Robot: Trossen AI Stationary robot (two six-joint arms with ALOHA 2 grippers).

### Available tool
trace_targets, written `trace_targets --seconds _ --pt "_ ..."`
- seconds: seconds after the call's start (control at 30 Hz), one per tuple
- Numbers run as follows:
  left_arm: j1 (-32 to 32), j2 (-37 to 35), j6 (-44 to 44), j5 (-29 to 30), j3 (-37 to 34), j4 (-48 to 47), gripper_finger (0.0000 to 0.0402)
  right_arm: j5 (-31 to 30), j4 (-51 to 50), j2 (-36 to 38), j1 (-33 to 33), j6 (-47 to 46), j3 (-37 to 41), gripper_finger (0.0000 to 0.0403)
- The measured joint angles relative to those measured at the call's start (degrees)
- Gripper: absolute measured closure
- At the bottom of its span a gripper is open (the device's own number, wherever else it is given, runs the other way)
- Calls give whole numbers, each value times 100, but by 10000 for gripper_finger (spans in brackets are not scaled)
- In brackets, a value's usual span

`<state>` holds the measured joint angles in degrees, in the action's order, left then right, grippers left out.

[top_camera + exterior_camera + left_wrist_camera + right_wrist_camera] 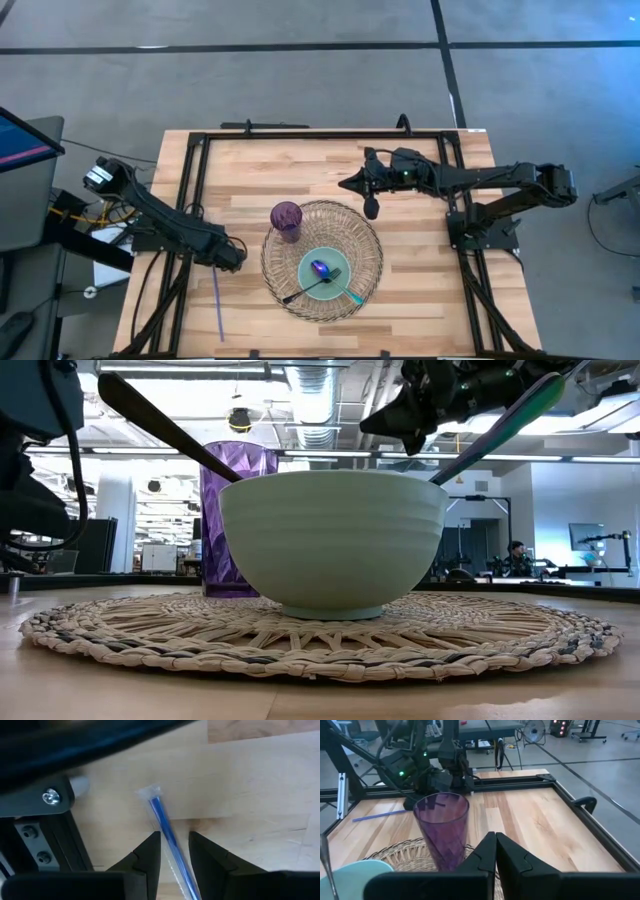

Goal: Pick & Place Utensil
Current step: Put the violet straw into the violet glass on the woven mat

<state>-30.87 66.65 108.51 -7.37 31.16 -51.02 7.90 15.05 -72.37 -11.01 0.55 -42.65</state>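
Next, my left gripper takes hold of the blue straw by its wrapped end to stand it in the purple cup.
A blue straw [162, 817] in a clear wrapper lies flat on the wood table, left of the woven mat [372, 262]; it also shows as a thin line [217, 305]. My left gripper [173, 839] is low over the straw's far end, open, one finger on each side. A pale green bowl [338, 285] on the mat holds a dark fork and a teal-handled spoon [352, 297] with a blue head [320, 268]. My right gripper [495, 842] is shut and hovers beyond the mat's far edge, above the table.
A purple cup [286, 218] stands on the mat's far left part, next to the bowl. The black frame rail [40, 835] runs close beside the straw on the table's left. Bare wood lies on the far half of the table [320, 165].
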Motion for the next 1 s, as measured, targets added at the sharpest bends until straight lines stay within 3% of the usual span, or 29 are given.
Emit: trace_targets --seconds 0.27,0.5,0.7,0.83,1.0 --pt "-74 97 -184 147 9 79 304 -1 2 0 11 -3 0 400" --pt "-186 188 -473 384 11 305 385 0 18 0 11 -4 0 400" --pt "-188 138 -475 511 15 428 393 0 42 1 11 -4 0 400" --pt "-175 -39 -758 1445 356 972 397 0 47 1 11 -4 0 400" --pt "-160 -368 -2088 2483 894 1941 397 0 79 1 11 -5 -2 400"
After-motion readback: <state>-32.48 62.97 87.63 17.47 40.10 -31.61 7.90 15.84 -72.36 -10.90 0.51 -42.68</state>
